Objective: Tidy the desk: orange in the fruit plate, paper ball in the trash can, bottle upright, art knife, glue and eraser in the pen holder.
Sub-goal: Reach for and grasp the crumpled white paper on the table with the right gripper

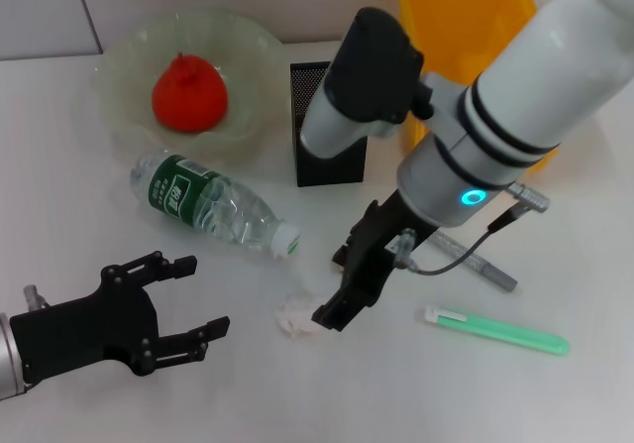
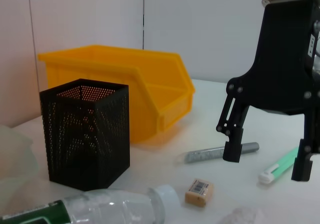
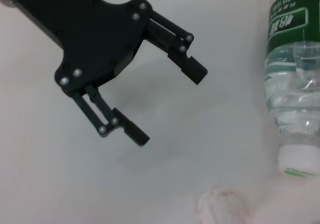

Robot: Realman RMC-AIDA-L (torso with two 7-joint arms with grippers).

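My right gripper's fingers are short of the paper ball's near edge (image 1: 309,315) in the head view, so the gripper should lower about 3 cm toward the ball first, and it is too early to close.
The orange (image 1: 188,91) lies in the glass fruit plate (image 1: 119,66). A clear bottle (image 1: 213,205) lies on its side, cap toward the paper ball (image 1: 297,316). My right gripper (image 1: 337,286) hangs open just right of the ball, low over the table, with nothing between its fingers (image 2: 232,151). It hides the eraser (image 2: 199,192) from the head view. The grey glue stick (image 1: 485,265) and green art knife (image 1: 495,329) lie to its right. My left gripper (image 1: 206,296) is open at the front left, empty.
The black mesh pen holder (image 1: 327,126) stands behind the right arm, which partly covers it. A yellow bin (image 1: 466,17) sits at the back right. The bottle's cap (image 3: 299,160) lies close to the paper ball (image 3: 222,209).
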